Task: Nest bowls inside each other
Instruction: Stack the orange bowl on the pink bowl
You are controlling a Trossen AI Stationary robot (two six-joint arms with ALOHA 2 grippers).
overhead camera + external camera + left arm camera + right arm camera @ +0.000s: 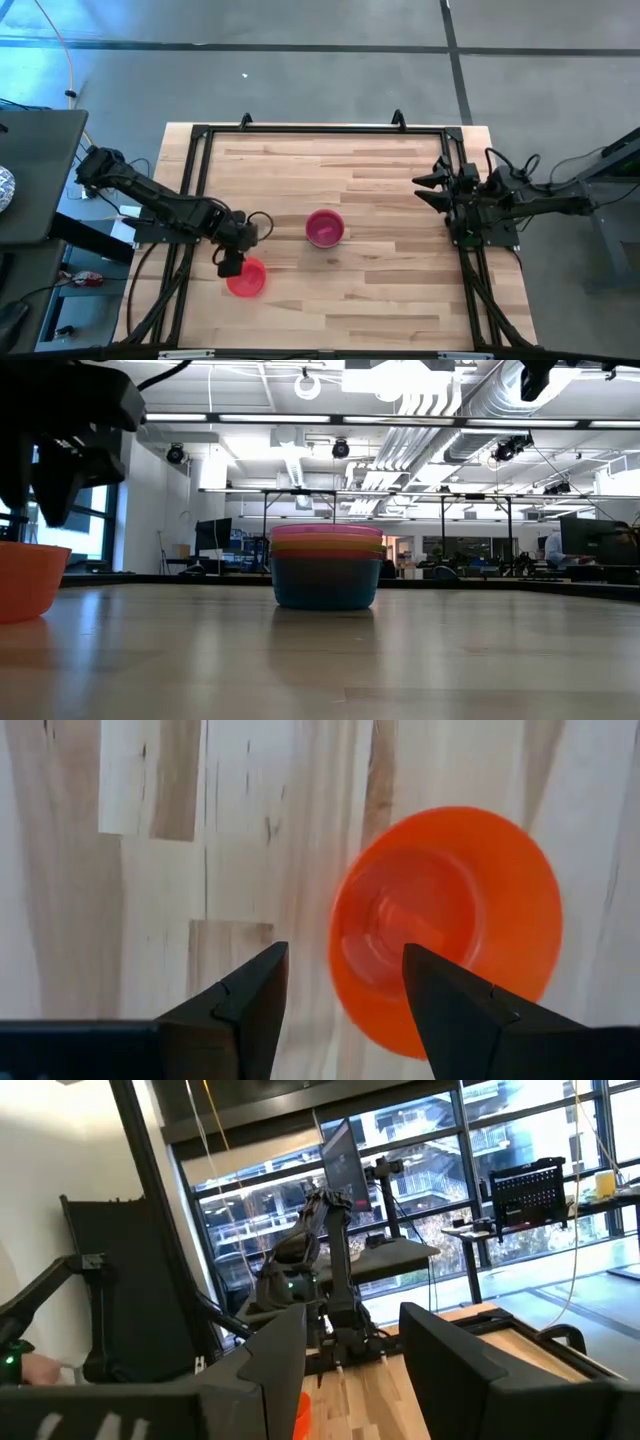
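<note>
The robot's left gripper will next grab the orange bowl by its rim [233, 288] to nest the orange bowl in the pink bowl.
An orange bowl [248, 280] stands alone, rim up, on its base near the table's near-left part; it also shows in the low view [25, 578] and the left wrist view [450, 915]. My left gripper [345, 985] hangs open just above it, pointing steeply down over the bowl's rim without touching it; the high view shows this gripper [232, 262] at the bowl's left side. A stack of nested bowls [325, 228] rests on its base mid-table, pink on top and teal at the bottom [326, 568]. My right gripper [420, 190] waits open at the right edge.
A black frame [200, 132] runs round the wooden tabletop. Bare wood lies between the orange bowl and the stack, and on the far half of the table. The right wrist view looks level across the table at the left arm [320, 1250] and at windows behind it.
</note>
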